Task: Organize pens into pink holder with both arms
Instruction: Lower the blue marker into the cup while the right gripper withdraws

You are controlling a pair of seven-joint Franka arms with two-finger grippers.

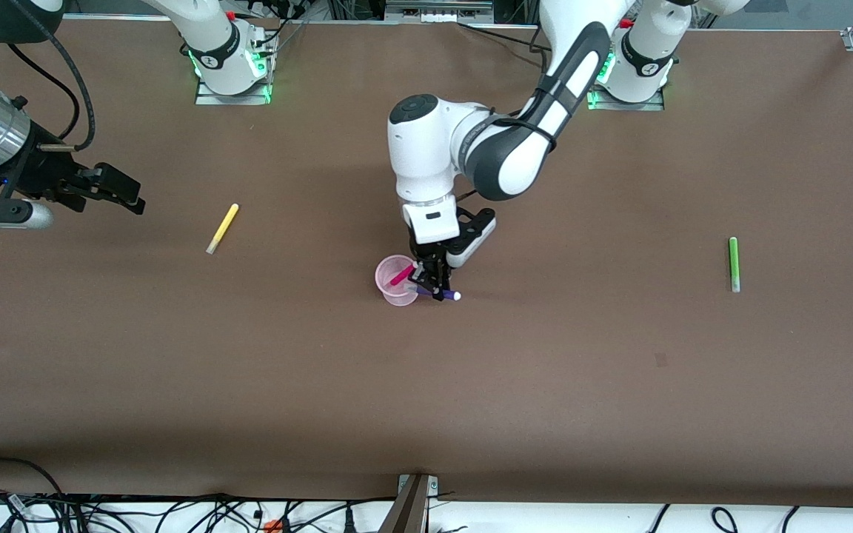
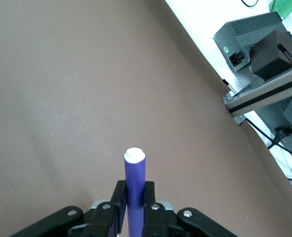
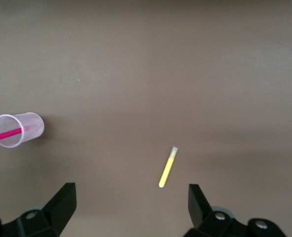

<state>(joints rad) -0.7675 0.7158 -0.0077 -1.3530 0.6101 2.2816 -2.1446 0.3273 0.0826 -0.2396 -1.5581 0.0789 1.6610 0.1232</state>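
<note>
My left gripper holds the purple pen sideways across the pink holder's rim, jutting outside, and needs to move it about 5 cm across, toward the middle of the holder, and about 4 cm down first, because opening now would tip it out.
The pink holder [image 1: 397, 281] stands upright at mid-table with the magenta pen [image 1: 401, 275] leaning in it. It also shows in the right wrist view [image 3: 18, 130]. My left gripper [image 1: 434, 285] is shut on the purple pen [image 2: 135, 187], held beside the holder's rim toward the left arm's end; the pen's white end [image 1: 457, 295] sticks out. The yellow pen [image 1: 222, 228] lies flat toward the right arm's end, also in the right wrist view [image 3: 168, 167]. The green pen [image 1: 733, 263] lies flat toward the left arm's end. My right gripper [image 1: 119, 194] is open and empty, up over the table's right-arm end.
Both arm bases [image 1: 230, 63] stand along the table's edge farthest from the front camera. Cables and a metal post [image 1: 412, 503] lie past the nearest edge. Grey boxes [image 2: 254, 39] sit off the table in the left wrist view.
</note>
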